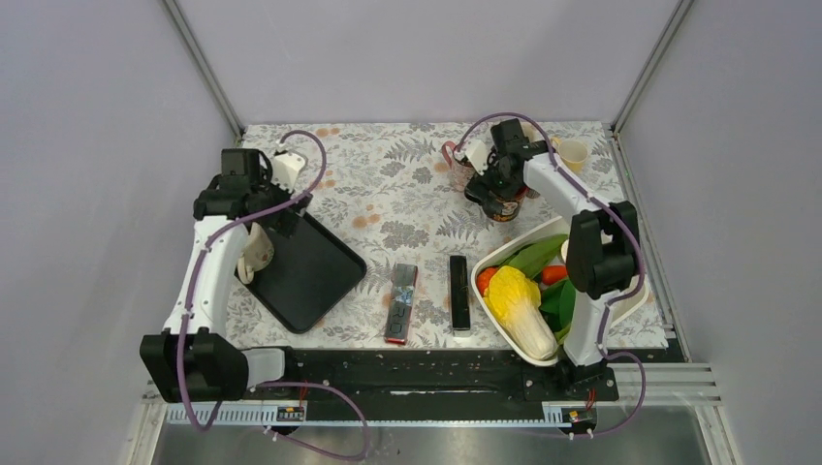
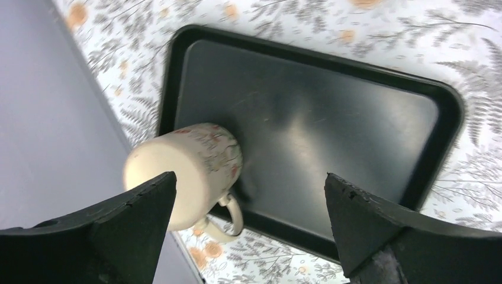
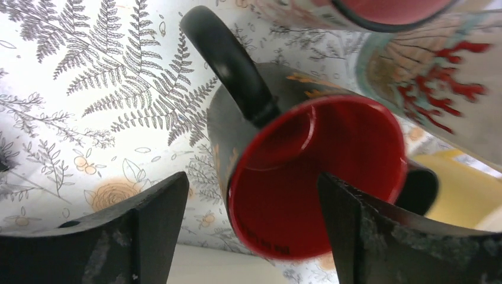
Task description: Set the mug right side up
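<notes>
The left gripper grabs the cream floral mug by its handle [image 1: 245, 276] [image 2: 235, 222] next, which leaves the mug's open end free for my right gripper to turn it upright.
A cream floral mug [image 1: 257, 250] stands upside down, base up, on the left edge of a black tray [image 1: 312, 273]. In the left wrist view the mug [image 2: 183, 171] has its mouth on the tray [image 2: 331, 112] and its handle hangs over the tray's rim. My left gripper [image 2: 250, 176] is open and empty above the tray, with the mug just inside its left finger [image 2: 127, 219]. In the top view the left gripper [image 1: 271, 215] hovers just beyond the mug. My right gripper [image 3: 253, 174] is open over an upright black mug with a red inside [image 3: 314, 177].
Two more mugs [image 3: 438, 89] and a yellow cup [image 1: 572, 151] crowd the far right, behind the black mug [image 1: 501, 203]. Two remotes [image 1: 401, 302] [image 1: 458, 293] lie at the front centre. A white basket [image 1: 504, 254] of vegetables stands at the right.
</notes>
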You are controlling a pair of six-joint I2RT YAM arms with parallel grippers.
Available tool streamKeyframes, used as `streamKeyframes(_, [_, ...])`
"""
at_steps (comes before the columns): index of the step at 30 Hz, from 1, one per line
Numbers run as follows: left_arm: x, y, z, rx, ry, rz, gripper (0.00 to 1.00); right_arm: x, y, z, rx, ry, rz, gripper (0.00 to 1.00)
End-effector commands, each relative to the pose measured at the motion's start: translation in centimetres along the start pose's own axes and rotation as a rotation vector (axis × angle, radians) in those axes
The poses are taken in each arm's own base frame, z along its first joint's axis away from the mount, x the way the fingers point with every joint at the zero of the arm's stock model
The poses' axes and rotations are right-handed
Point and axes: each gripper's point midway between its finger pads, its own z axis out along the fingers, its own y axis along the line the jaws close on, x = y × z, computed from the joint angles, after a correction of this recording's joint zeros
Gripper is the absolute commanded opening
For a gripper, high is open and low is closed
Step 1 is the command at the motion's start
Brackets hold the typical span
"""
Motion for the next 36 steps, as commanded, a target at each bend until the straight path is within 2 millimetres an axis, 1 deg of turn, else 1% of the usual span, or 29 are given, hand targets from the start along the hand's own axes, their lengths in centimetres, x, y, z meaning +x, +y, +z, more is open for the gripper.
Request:
streamKeyframes(1, [-0.2, 5.6, -1.6, -0.153, 0.019, -0.094, 0.99, -3.6, -2.0, -6.4, 0.134, -0.159, 0.060, 0.95])
streamKeyframes(2, [0.1, 6.3, -1.6, -0.157, 0.023, -0.120, 0.99, -3.8, -1.7, -7.0, 0.135, -0.177, 0.071, 0.99])
streamKeyframes(4, [1.0, 7.5, -1.5, -0.161, 0.036, -0.166, 0.99, -4.4, -1.1, -8.7, 0.140, -0.219, 0.073, 0.99])
streamKeyframes(5, [1.5, 8.3, -1.6, -0.170, 0.039, -0.188, 0.99, -4.5, -0.7, -8.9, 0.136, -0.227, 0.071, 0.99])
streamKeyframes(7, [2.3, 10.2, -1.8, -0.200, 0.033, -0.237, 0.99, -5.3, 0.2, -10.3, 0.139, -0.263, 0.059, 0.99])
streamKeyframes(9, [3.3, 11.4, -1.9, -0.204, 0.031, -0.282, 0.99, -5.9, 1.0, -11.2, 0.137, -0.288, 0.056, 0.99])
streamKeyframes(11, [4.4, 11.3, -2.2, -0.182, 0.040, -0.319, 0.99, -6.2, 1.8, -12.0, 0.141, -0.302, 0.060, 1.00])
streamKeyframes(13, [5.7, 10.7, -2.5, -0.178, 0.046, -0.337, 0.99, -6.3, 2.4, -12.7, 0.160, -0.306, 0.088, 0.99])
streamKeyframes(16, [8.4, 9.7, -2.8, -0.215, 0.046, -0.379, 0.99, -6.5, 3.1, -13.6, 0.174, -0.329, 0.151, 1.00])
streamKeyframes(17, [9.5, 9.1, -2.6, -0.220, 0.051, -0.401, 0.99, -6.5, 3.3, -13.8, 0.182, -0.336, 0.167, 0.99])
streamKeyframes(19, [11.5, 7.9, -2.1, -0.216, 0.050, -0.442, 0.93, -6.4, 3.4, -14.0, 0.206, -0.341, 0.190, 0.99])
streamKeyframes(22, [14.4, 6.1, -0.3, -0.191, 0.090, -0.494, 0.75, -6.3, 4.6, -13.6, 0.182, -0.338, 0.177, 0.99])
streamKeyframes(23, [14.9, 6.2, 0.2, -0.202, 0.097, -0.510, 0.71, -6.3, 4.8, -13.4, 0.174, -0.337, 0.174, 0.99])
streamKeyframes(25, [15.3, 6.5, 1.3, -0.220, 0.083, -0.537, 0.67, -6.3, 5.2, -13.1, 0.169, -0.329, 0.169, 1.00])
streamKeyframes(28, [15.4, 7.7, 2.9, -0.251, 0.057, -0.570, 0.59, -6.2, 5.6, -12.6, 0.161, -0.318, 0.165, 0.99])
streamKeyframes(29, [15.5, 7.7, 3.5, -0.237, 0.059, -0.580, 0.57, -6.1, 5.7, -12.5, 0.161, -0.315, 0.162, 0.99])
streamKeyframes(31, [15.6, 7.5, 4.4, -0.207, 0.058, -0.600, 0.56, -5.9, 5.8, -12.4, 0.159, -0.308, 0.157, 0.99])
streamKeyframes(33, [15.7, 8.0, 5.2, -0.225, 0.051, -0.610, 0.55, -5.7, 5.9, -12.1, 0.156, -0.300, 0.151, 0.99])
streamKeyframes(35, [16.2, 8.8, 5.8, -0.261, 0.060, -0.614, 0.50, -5.6, 6.0, -12.0, 0.155, -0.297, 0.151, 0.99])
streamKeyframes(36, [16.5, 8.9, 6.1, -0.265, 0.069, -0.616, 0.47, -5.7, 6.0, -11.9, 0.151, -0.297, 0.150, 0.99])
